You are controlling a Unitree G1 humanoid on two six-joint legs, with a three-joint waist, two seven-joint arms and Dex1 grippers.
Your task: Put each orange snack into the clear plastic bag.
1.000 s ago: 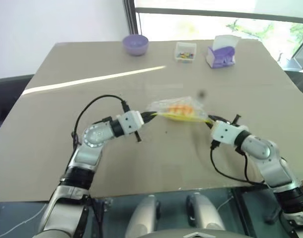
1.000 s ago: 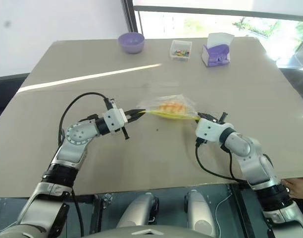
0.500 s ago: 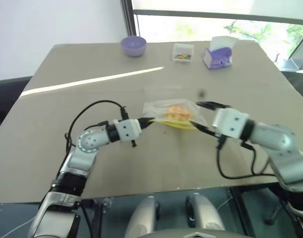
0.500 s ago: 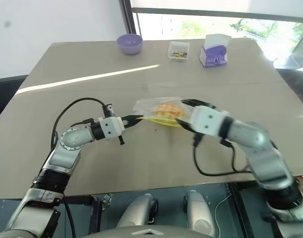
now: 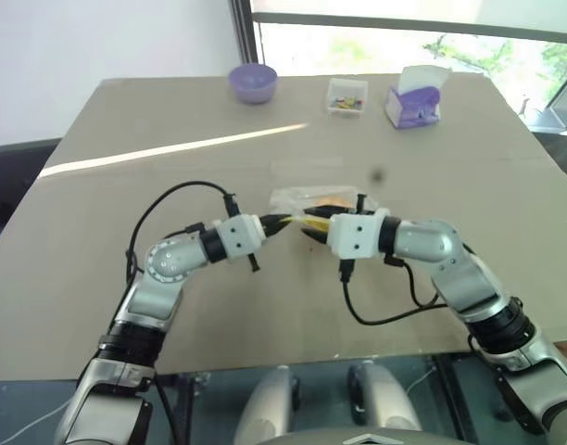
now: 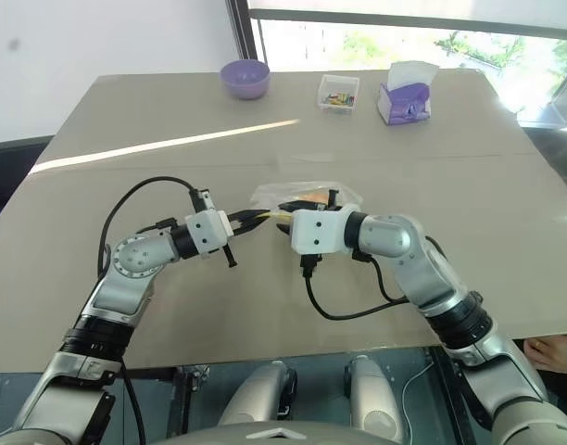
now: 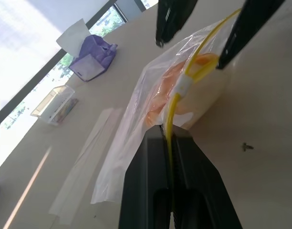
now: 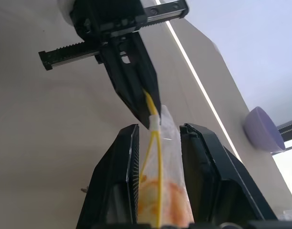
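Observation:
My right gripper grabs the bag by the yellow seal along its opening [image 5: 315,223] next, since the bag's clear film [image 5: 302,197] hangs slack around the orange snack.
The clear plastic bag [image 5: 313,197] hangs just above the middle of the table, and the orange snack [image 7: 171,89] shows inside it. My left gripper [image 5: 282,221] is shut on the left end of the bag's yellow seal strip [image 7: 177,102]. My right gripper [image 5: 313,219] has come in from the right and points at the left one. Its fingers [image 8: 124,157] stand open on either side of the strip, right next to the left fingertips. The right hand hides much of the bag in the head views.
At the far edge of the brown table [image 5: 117,278] stand a purple bowl [image 5: 253,82], a small clear tray of coloured candies [image 5: 346,96] and a purple tissue box [image 5: 415,97]. Black cables loop from both wrists over the table.
My right gripper has swung left and up along the bag, from its right end to just beside the left gripper, and now straddles the seal strip. The left gripper has held still.

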